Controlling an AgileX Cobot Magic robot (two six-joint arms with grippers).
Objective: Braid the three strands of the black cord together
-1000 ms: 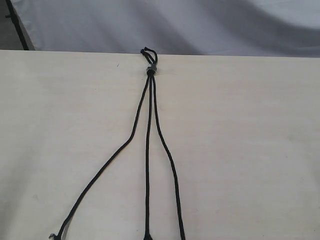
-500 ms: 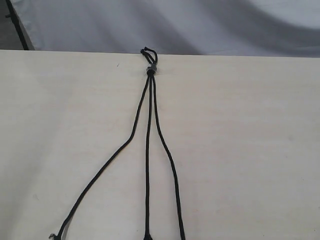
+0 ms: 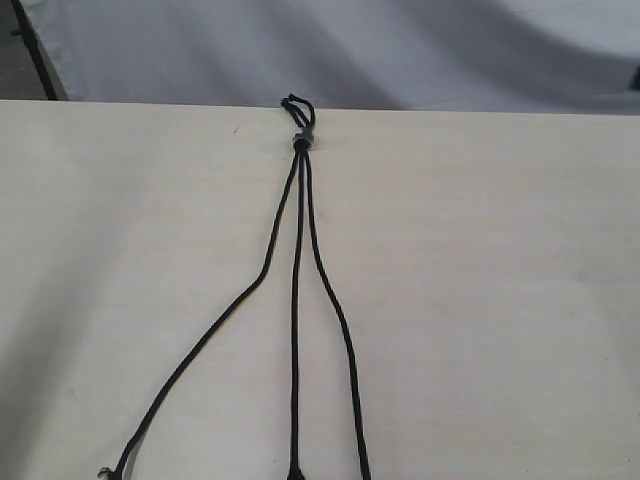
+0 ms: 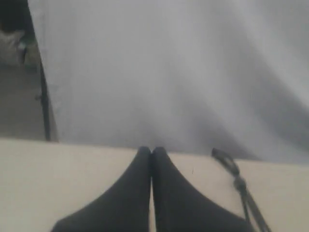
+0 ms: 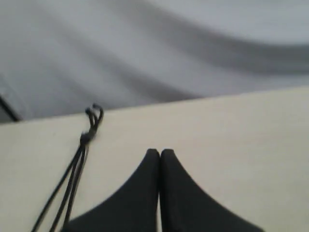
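Observation:
The robot's right gripper will braid the black cord's strands together, so next it will grab the middle strand by a part (image 3: 294, 385) nearer its loose end (image 3: 295, 473) than the knot that joins the three strands.
The black cord (image 3: 297, 290) lies on the pale table, its knot (image 3: 300, 142) and short loop (image 3: 298, 106) at the far edge. Three strands fan out from the knot toward the near edge: the left strand (image 3: 215, 330) curves away, the middle strand (image 3: 296, 340) runs straight, the right strand (image 3: 345, 340) bends slightly. They lie separate, not crossed. Neither gripper shows in the exterior view. My left gripper (image 4: 151, 151) is shut and empty above the table, the knot (image 4: 237, 181) off to one side. My right gripper (image 5: 160, 153) is shut and empty, the knot (image 5: 85, 138) to its other side.
A grey-white cloth backdrop (image 3: 350, 50) hangs behind the table's far edge (image 3: 480, 110). A dark pole (image 3: 35, 50) stands at the far left corner. The pale tabletop (image 3: 500, 300) spreads out on both sides of the cord.
The cord has not moved. A faint shadow has spread over the table's left part, and a dark edge has appeared at the far right of the exterior view.

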